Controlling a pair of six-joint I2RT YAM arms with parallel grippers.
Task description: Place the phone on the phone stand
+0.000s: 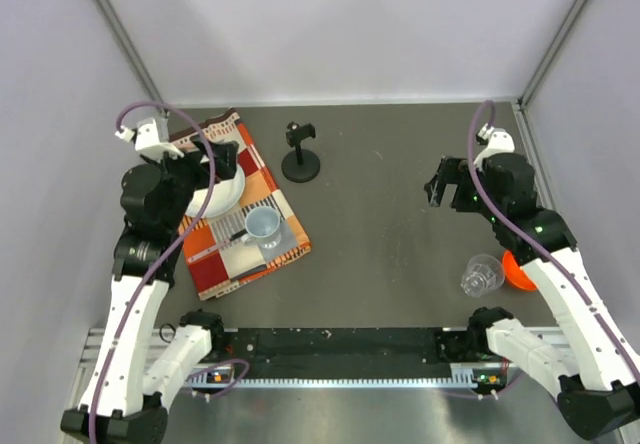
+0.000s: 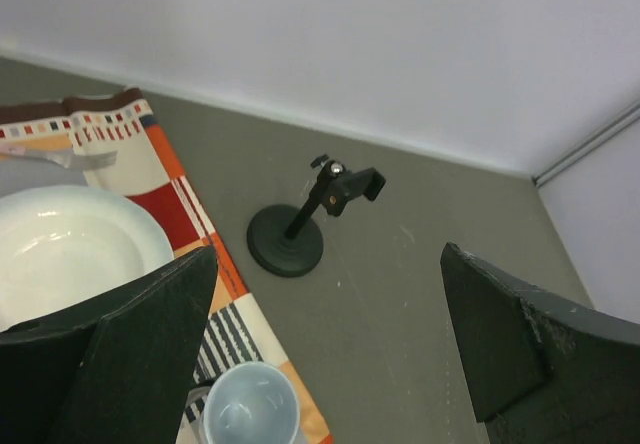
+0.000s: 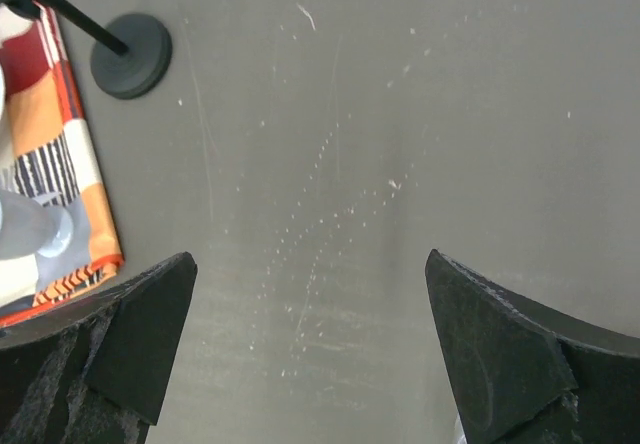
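I have my left gripper's fingers spread wide short of the phone stand, so the phone stand would stay on its round base if I moved my left gripper sideways now.
The black phone stand (image 1: pixel 300 159) rests on its round base at the back middle of the table, its clamp bracket empty on top. My left wrist view shows the phone stand (image 2: pixel 288 242) just ahead of the left gripper (image 2: pixel 328 254), whose fingers are spread wide with nothing between them. The left gripper (image 1: pixel 220 159) hovers over the plate, left of the stand. On the right side, the right gripper (image 1: pixel 440 186) hangs open over bare table (image 3: pixel 308 259), with the phone stand (image 3: pixel 130 56) far off to its left. The phone does not show plainly; a flat grey shape lies under the cup.
An orange-checked cloth (image 1: pixel 240 219) at the left carries a white plate (image 1: pixel 215 196) and a pale blue cup (image 1: pixel 262 226). A clear plastic cup (image 1: pixel 482 275) and an orange object (image 1: pixel 518 270) sit near the right arm. White walls close in the table.
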